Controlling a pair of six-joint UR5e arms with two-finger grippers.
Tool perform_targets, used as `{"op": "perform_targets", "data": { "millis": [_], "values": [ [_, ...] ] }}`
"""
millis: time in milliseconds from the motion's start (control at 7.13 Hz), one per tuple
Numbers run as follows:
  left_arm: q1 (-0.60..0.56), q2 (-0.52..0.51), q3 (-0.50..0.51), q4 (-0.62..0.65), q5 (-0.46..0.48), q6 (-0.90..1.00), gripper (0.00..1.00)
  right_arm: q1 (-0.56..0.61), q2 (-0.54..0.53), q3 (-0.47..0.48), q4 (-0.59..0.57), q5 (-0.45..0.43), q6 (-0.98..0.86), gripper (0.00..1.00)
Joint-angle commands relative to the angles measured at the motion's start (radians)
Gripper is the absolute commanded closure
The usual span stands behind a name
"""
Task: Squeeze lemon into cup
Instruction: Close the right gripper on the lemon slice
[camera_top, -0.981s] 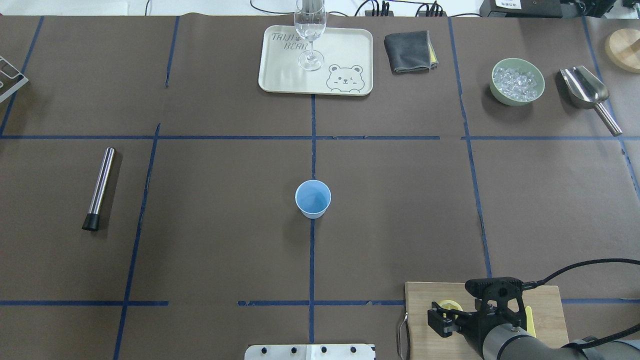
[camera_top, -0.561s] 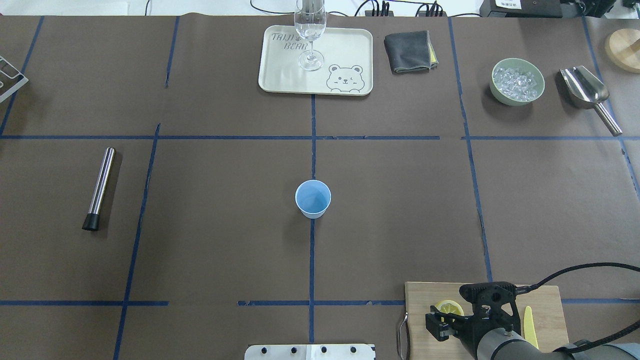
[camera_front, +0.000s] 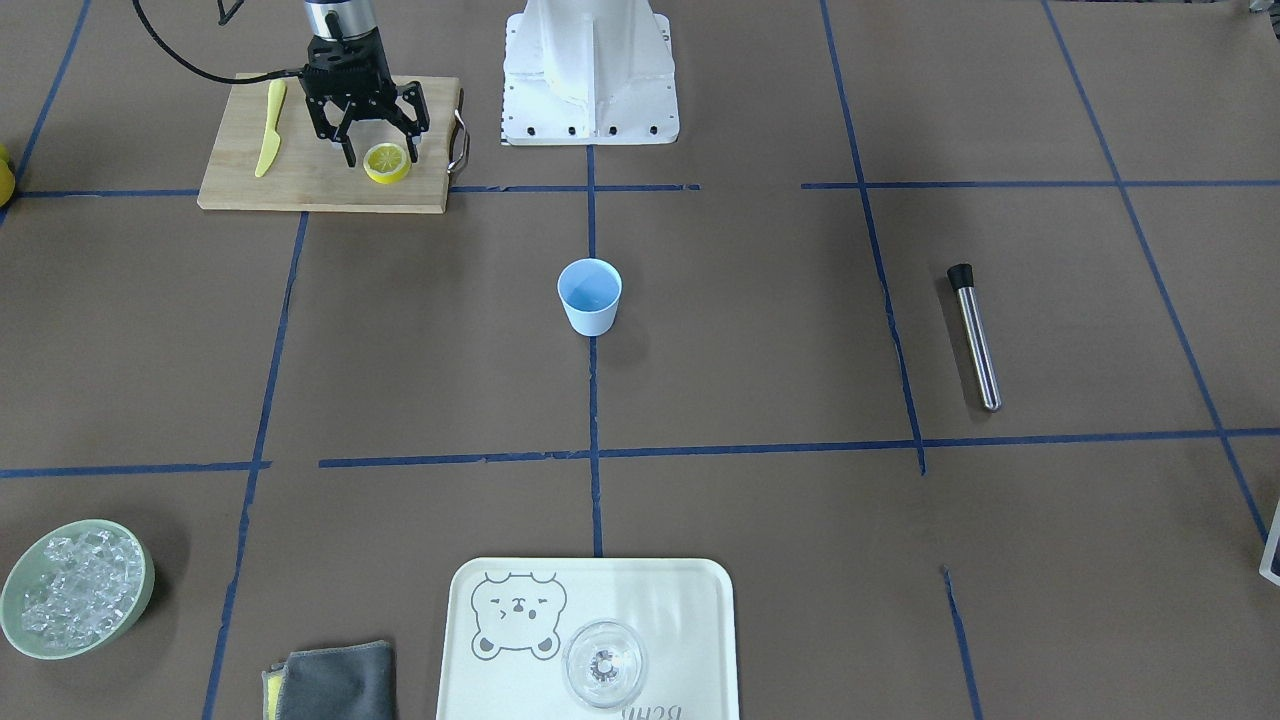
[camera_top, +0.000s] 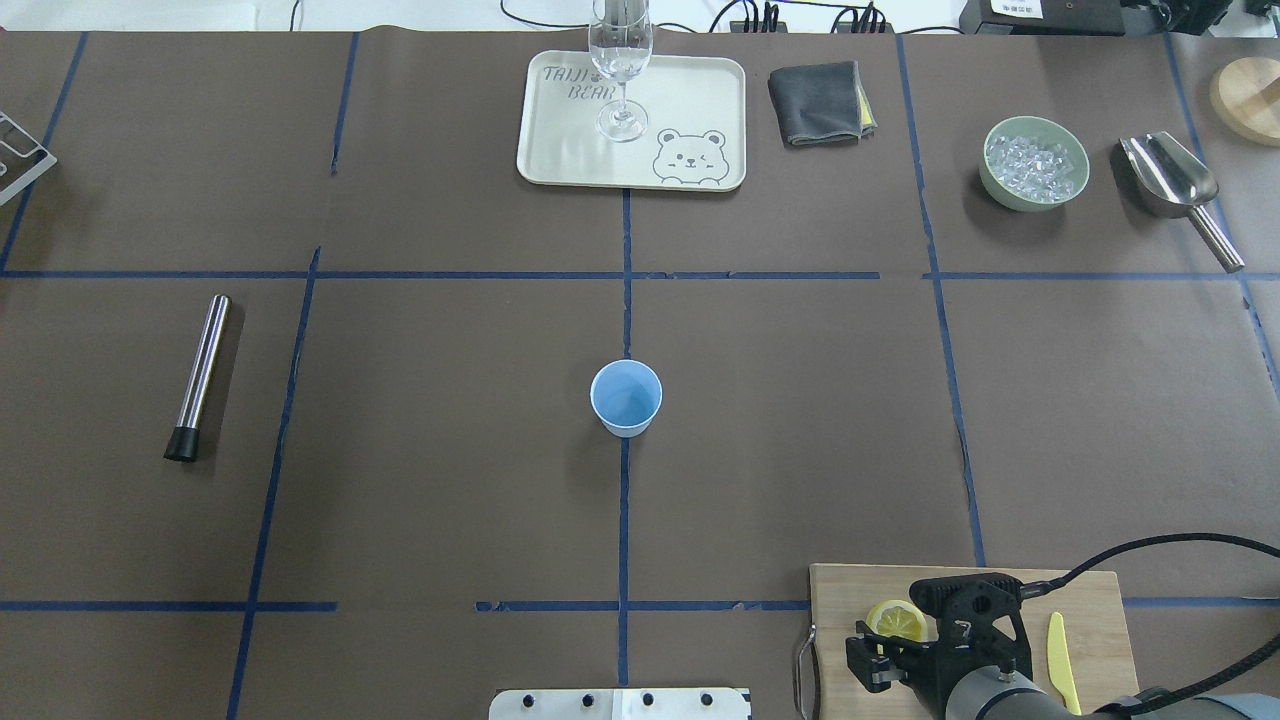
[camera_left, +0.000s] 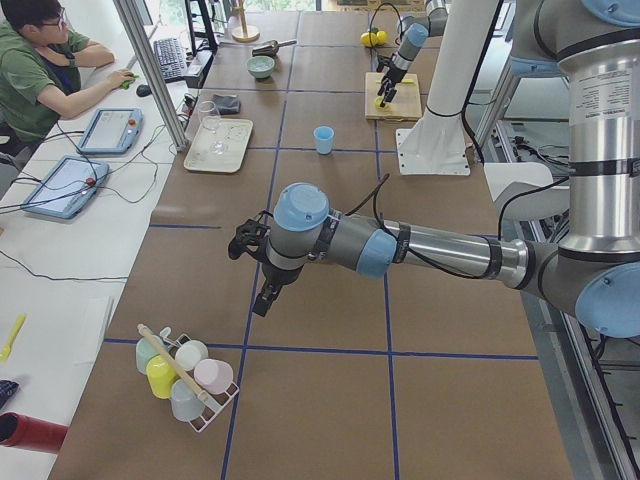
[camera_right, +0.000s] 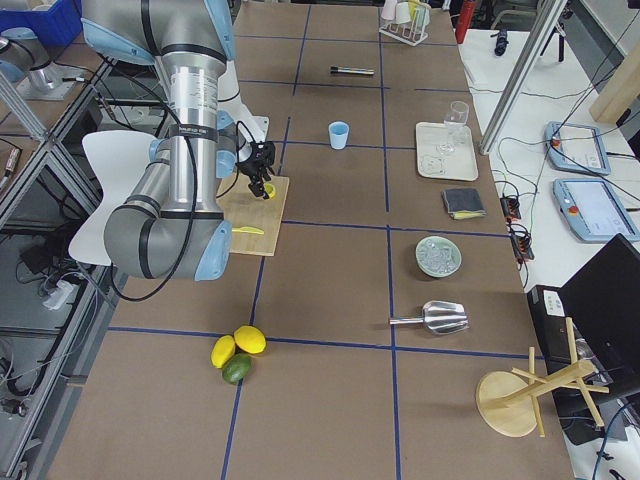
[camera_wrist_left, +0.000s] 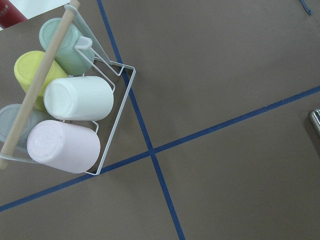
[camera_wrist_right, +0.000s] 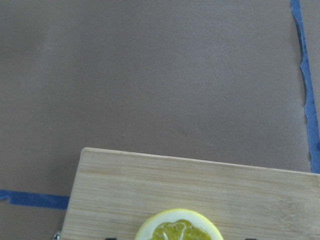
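Note:
The juice needs to go into the light-blue cup (camera_front: 589, 295). My right gripper should next grab the yellow lemon slice by its rind edges to squeeze it.
A lemon slice (camera_front: 387, 163) lies cut face up on the wooden cutting board (camera_front: 300, 185), near the robot's base on its right side. It also shows in the overhead view (camera_top: 897, 620) and at the bottom edge of the right wrist view (camera_wrist_right: 179, 228). My right gripper (camera_front: 381, 152) points down just above and slightly behind the slice, open and empty. The light-blue cup (camera_top: 626, 397) stands upright at the table's centre, well apart from the board. My left gripper (camera_left: 262, 298) hovers over the table's left end near a cup rack. I cannot tell whether it is open or shut.
A yellow plastic knife (camera_top: 1058, 650) lies on the board beside the right arm. A steel muddler (camera_top: 198, 375) lies at the left. A tray (camera_top: 690, 100) with a glass, a cloth (camera_top: 815, 100), an ice bowl (camera_top: 1033, 162) and a scoop (camera_top: 1175, 180) stand along the far edge. A rack of cups (camera_wrist_left: 70, 100) is under the left wrist.
My right gripper has drawn back toward the robot's base, so the lemon slice it covered now shows. It stays open. The cup has not moved.

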Motion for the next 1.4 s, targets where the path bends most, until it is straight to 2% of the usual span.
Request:
{"op": "perform_targets", "data": {
  "millis": [0,280,561,701,841,1121,1262],
  "values": [
    [0.000,0.000,0.000,0.000,0.001,0.000,0.00,-0.008,0.001,-0.009,-0.001,0.000,0.000,0.13],
    [0.000,0.000,0.000,0.000,0.000,0.000,0.00,-0.011,0.000,-0.009,-0.003,0.000,0.000,0.23],
    [0.000,0.000,0.000,0.000,0.000,0.000,0.00,-0.015,0.001,-0.009,-0.021,0.000,0.000,0.23],
    [-0.001,0.000,0.000,0.000,0.000,0.000,0.00,-0.015,0.000,-0.009,-0.021,0.000,0.000,0.27],
    [0.000,0.000,-0.001,0.000,0.000,0.000,0.00,-0.015,0.001,-0.007,-0.021,0.000,0.000,0.36],
    [-0.001,0.000,-0.003,0.000,0.000,0.000,0.00,-0.012,0.001,-0.003,-0.021,0.000,0.000,0.65],
    [0.000,0.000,-0.003,0.000,0.000,0.000,0.00,-0.009,0.001,0.002,-0.021,0.000,0.000,0.74]
  ]
}}
